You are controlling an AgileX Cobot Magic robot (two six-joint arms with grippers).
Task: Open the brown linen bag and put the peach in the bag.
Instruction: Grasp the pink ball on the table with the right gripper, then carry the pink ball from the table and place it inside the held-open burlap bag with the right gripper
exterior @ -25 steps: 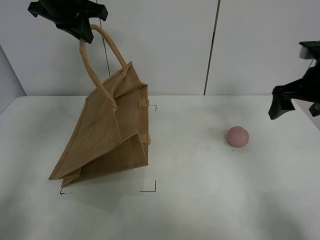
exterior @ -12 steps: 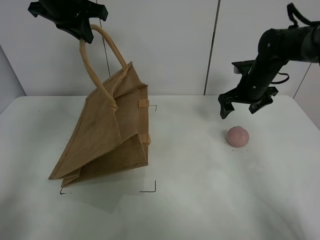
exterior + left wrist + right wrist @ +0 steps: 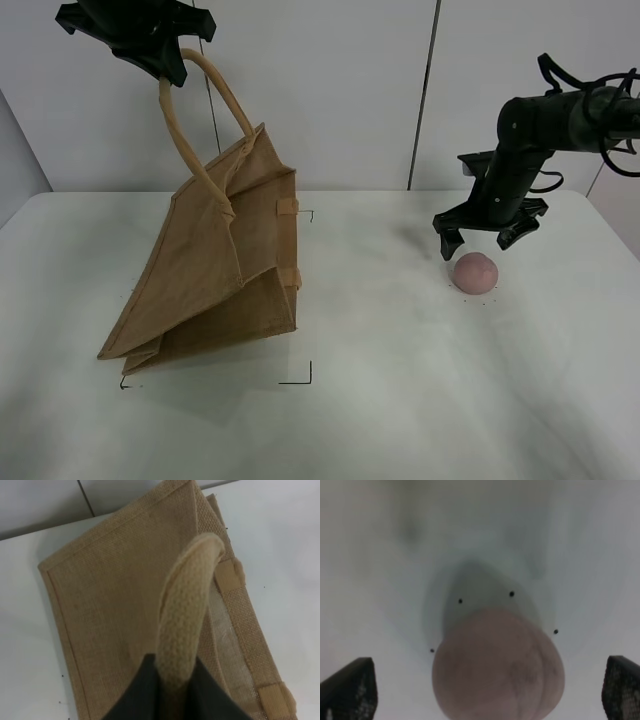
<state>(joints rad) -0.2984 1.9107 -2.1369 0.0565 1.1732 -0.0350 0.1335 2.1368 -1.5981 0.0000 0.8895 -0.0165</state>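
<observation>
My right gripper grabs the soft pink object [image 3: 475, 272] by its rounded sides next, to put it in the brown linen bag [image 3: 225, 265].
The brown linen bag [image 3: 225, 265] hangs tilted on the left of the table, its lower edge resting on the surface. My left gripper [image 3: 150, 45] is shut on one rolled handle [image 3: 187, 610] and holds it high above the table. The bag's mouth looks flattened, nearly closed, in the left wrist view [image 3: 130, 605]. The pink peach [image 3: 475, 272] lies on the table at the right. My right gripper [image 3: 488, 238] is open, just above the peach, fingers on either side. In the right wrist view the peach [image 3: 498, 667] sits between the two fingertips [image 3: 350, 687].
The white table [image 3: 400, 400] carries black corner marks around the bag [image 3: 300, 375] and small dots around the peach. A white wall with a dark vertical seam [image 3: 422, 100] stands behind. The right arm [image 3: 560, 105] reaches in from the right edge.
My right arm has swung in from the right edge and lowered over the peach, gripper open. The left gripper and the bag have not moved.
</observation>
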